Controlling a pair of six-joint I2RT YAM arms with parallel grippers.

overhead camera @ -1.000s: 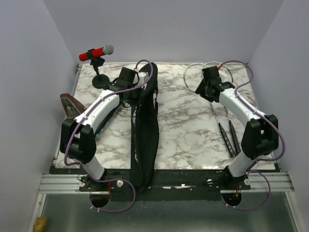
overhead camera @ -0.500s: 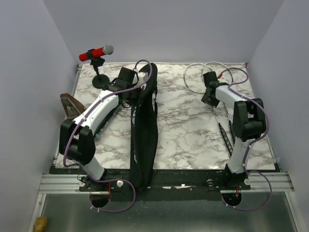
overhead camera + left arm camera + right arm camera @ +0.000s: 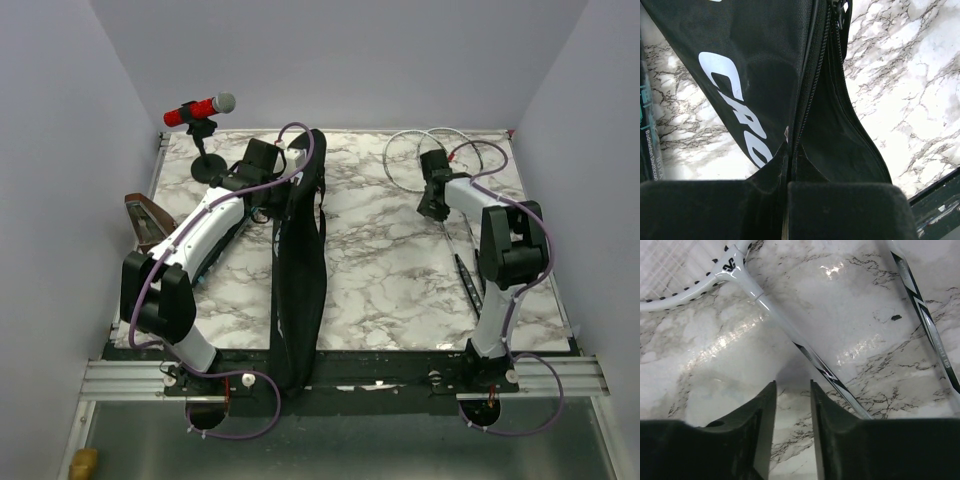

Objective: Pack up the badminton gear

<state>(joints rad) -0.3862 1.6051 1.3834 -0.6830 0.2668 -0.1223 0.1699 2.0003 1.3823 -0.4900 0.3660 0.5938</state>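
The right gripper grabs the nearest racket by its white stem next, which leaves the racket's head free to enter the bag (image 3: 300, 270).
The black "CROSSWAY" bag (image 3: 300, 270) lies lengthwise down the table's middle. My left gripper (image 3: 287, 192) is shut on the bag's zip edge (image 3: 805, 100), near its far end; its pads (image 3: 840, 210) pinch the fabric. Two thin rackets (image 3: 462, 245) lie at the right, heads at the back, dark handles (image 3: 470, 285) toward me. My right gripper (image 3: 434, 205) is open and empty, low over the marble, just left of a white racket shaft (image 3: 790, 330). A second shaft (image 3: 920, 305) lies farther right. The black tube (image 3: 645, 145) shows at the left wrist view's edge. No shuttlecocks show.
A red microphone on a black stand (image 3: 200, 108) stands at the back left. A brown wedge (image 3: 143, 215) sits on the table, at its left edge. Grey walls close in the sides and back.
My right arm has folded back, its elbow now raised, and its gripper has come a little toward me along the racket shafts. The left arm and bag have not moved.
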